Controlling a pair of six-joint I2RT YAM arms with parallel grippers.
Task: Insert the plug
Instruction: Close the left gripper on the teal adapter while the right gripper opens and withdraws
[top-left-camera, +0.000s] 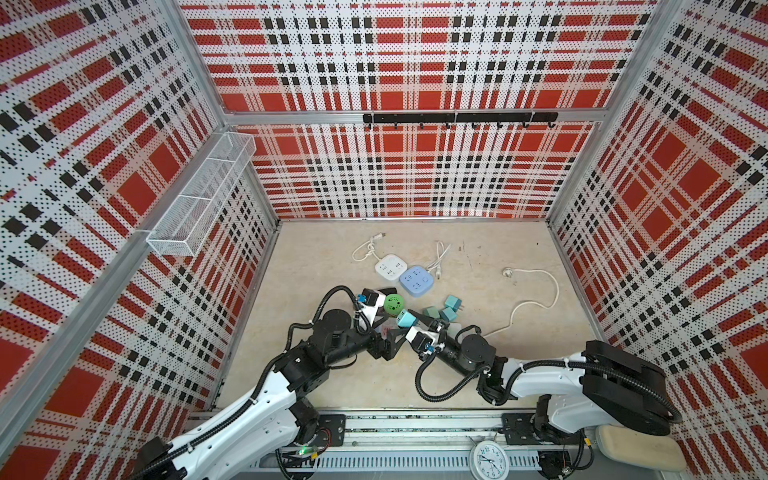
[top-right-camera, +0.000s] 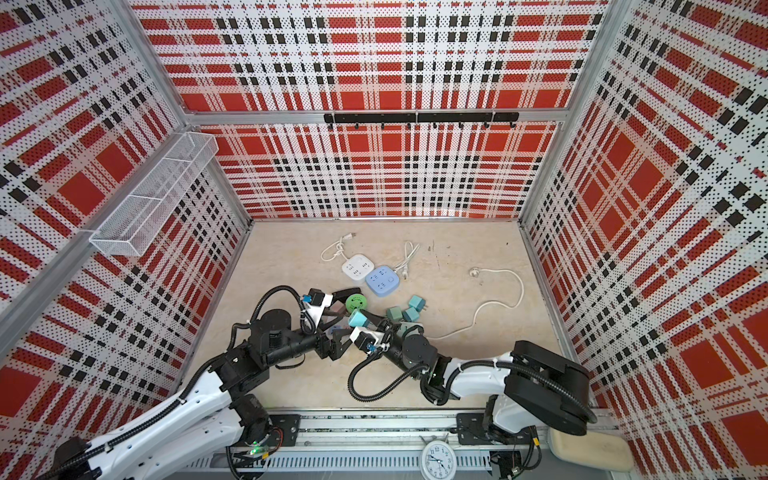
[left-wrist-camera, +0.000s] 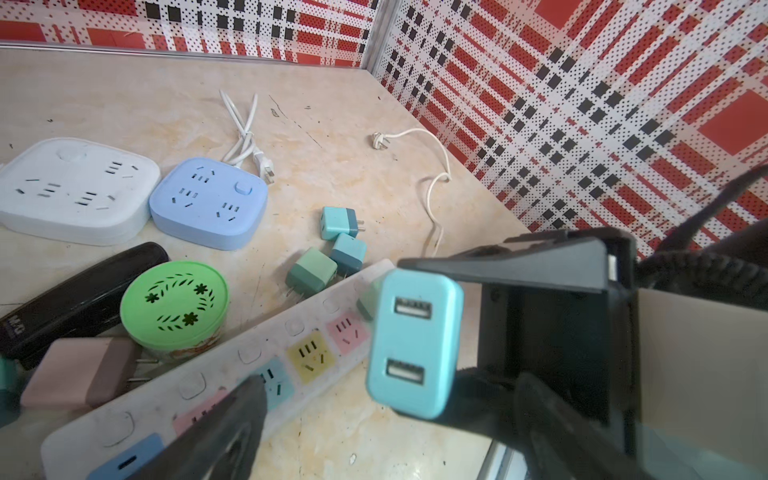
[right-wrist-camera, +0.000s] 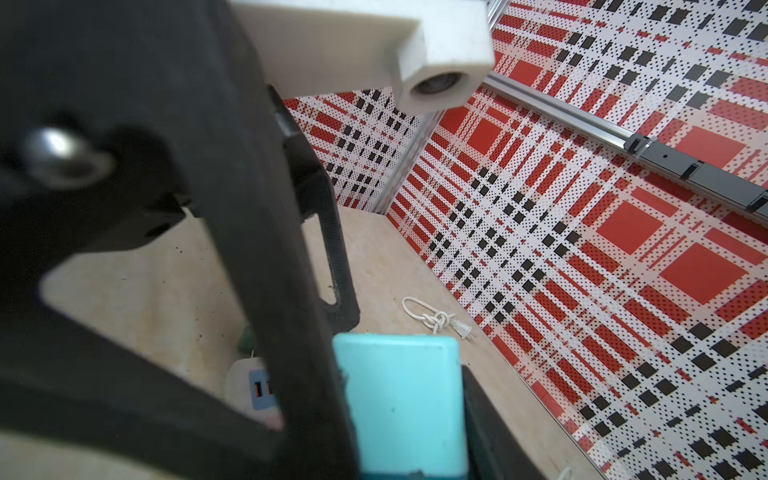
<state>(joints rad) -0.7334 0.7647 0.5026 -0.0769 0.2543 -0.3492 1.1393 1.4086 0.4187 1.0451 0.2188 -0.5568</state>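
I need to grab the light blue plug (top-left-camera: 405, 320) (left-wrist-camera: 415, 345) by its long sides next, with my left gripper facing the USB ports. Its opposite end then stays free to go in.
A light blue two-port USB plug (top-left-camera: 405, 320) (top-right-camera: 357, 319) (left-wrist-camera: 415, 345) (right-wrist-camera: 399, 407) hangs above the table, and my right gripper (top-left-camera: 417, 321) (right-wrist-camera: 401, 415) is shut on its sides. My left gripper (top-left-camera: 390, 329) (left-wrist-camera: 386, 399) stands open facing it, one finger (left-wrist-camera: 224, 428) low over the power strip and the other beyond the plug, neither touching it. The long white power strip (left-wrist-camera: 311, 357) with pink, yellow and blue sockets lies just below the plug. In both top views the arms hide most of the strip.
A green round box (top-left-camera: 394, 304), a black stapler (left-wrist-camera: 75, 299) and a pink adapter (left-wrist-camera: 83, 374) lie beside the strip. Further back are a white socket cube (top-left-camera: 390, 266), a blue socket cube (top-left-camera: 417, 281), small teal plugs (top-left-camera: 451, 307) and a white cable (top-left-camera: 536, 286).
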